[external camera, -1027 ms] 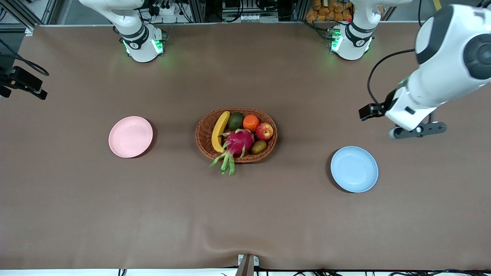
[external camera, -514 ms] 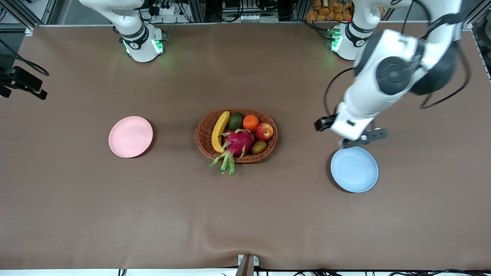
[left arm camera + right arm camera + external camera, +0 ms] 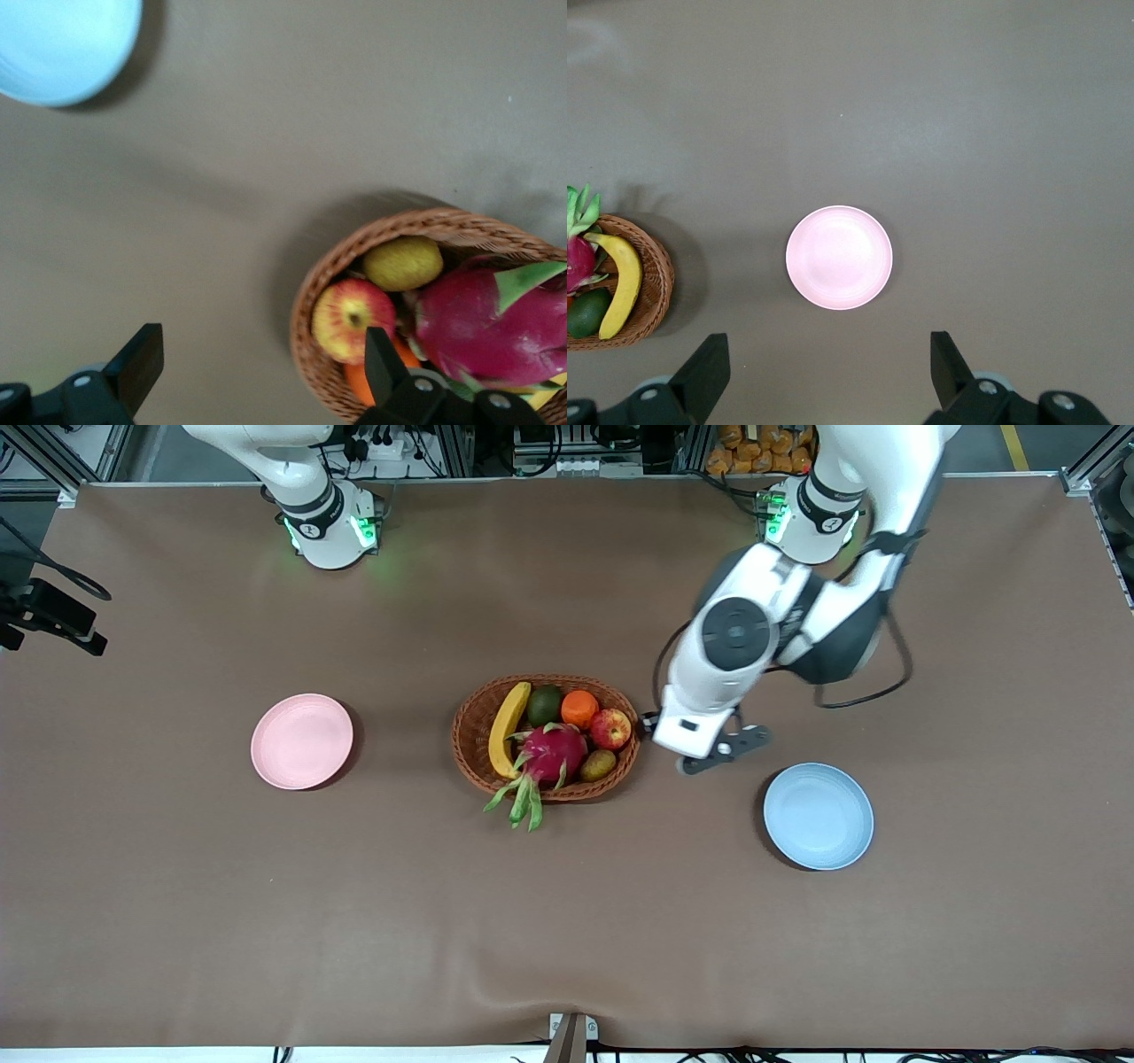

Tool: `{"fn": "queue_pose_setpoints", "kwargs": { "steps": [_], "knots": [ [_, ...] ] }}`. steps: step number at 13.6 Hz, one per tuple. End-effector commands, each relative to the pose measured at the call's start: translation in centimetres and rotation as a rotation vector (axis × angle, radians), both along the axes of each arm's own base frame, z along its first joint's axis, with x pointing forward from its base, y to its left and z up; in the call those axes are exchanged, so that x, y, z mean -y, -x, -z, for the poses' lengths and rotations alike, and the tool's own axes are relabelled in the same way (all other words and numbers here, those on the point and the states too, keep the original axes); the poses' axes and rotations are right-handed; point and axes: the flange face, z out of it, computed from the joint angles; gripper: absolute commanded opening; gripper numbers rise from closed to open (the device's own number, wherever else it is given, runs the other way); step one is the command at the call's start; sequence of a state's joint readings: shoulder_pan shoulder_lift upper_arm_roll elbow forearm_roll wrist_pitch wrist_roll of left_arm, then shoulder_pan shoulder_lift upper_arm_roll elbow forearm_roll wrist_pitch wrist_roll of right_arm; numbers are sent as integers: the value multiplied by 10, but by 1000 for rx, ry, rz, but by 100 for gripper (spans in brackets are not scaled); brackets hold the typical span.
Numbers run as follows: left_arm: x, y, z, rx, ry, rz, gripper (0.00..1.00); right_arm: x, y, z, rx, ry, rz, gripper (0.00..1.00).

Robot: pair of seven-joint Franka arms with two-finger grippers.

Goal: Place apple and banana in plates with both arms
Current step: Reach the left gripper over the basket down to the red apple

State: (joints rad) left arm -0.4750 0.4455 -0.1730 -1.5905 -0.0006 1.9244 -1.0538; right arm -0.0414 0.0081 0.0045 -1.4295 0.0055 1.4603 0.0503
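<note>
Next, my left gripper will take hold of the red apple by its round sides around the stem. The apple then goes on a plate (image 3: 819, 817) (image 3: 64, 44).
The red apple (image 3: 610, 729) (image 3: 353, 317) and the yellow banana (image 3: 505, 726) (image 3: 622, 283) lie in the wicker basket (image 3: 469, 766) mid-table. The pink plate (image 3: 301, 741) (image 3: 839, 257) sits toward the right arm's end, the blue plate (image 3: 818, 815) (image 3: 62, 44) toward the left arm's end; both hold nothing. My left gripper (image 3: 700, 737) (image 3: 260, 354) hangs open over bare table just beside the basket's apple end, one finger (image 3: 376, 354) over the rim by the apple. My right gripper (image 3: 827, 359) is open, high above the table near the pink plate, at the left edge of the front view.
The basket also holds a magenta dragon fruit (image 3: 554, 753), an orange (image 3: 579, 708), a green avocado (image 3: 544, 704) and a small brownish fruit (image 3: 599, 764).
The left arm has swung from the left arm's end of the table, past the blue plate, to the basket's edge. The right arm and the fruit have not moved.
</note>
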Motion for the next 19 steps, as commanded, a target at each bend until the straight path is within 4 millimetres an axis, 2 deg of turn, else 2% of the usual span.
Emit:
{"fn": "queue_pose_setpoints", "kwargs": {
  "steps": [1,3,6,9,15,19],
  "knots": [
    [35,0,20,-9,1,-57,100,5,-1,-1,-4,-8,2,100],
    [53,8,43,-19,-10,-61,100,5,0,-1,-5,-8,2,100],
    [66,13,74,-23,-7,-66,100,6,0,-1,-4,-8,4,100],
    [71,17,93,-36,-14,-70,100,5,-1,-1,-2,-8,2,100],
    [79,27,118,-63,-35,-54,100,6,0,-1,-4,-8,4,100],
    [79,27,122,-66,-38,-53,100,8,-1,-1,-1,-8,8,100]
  ]
}}
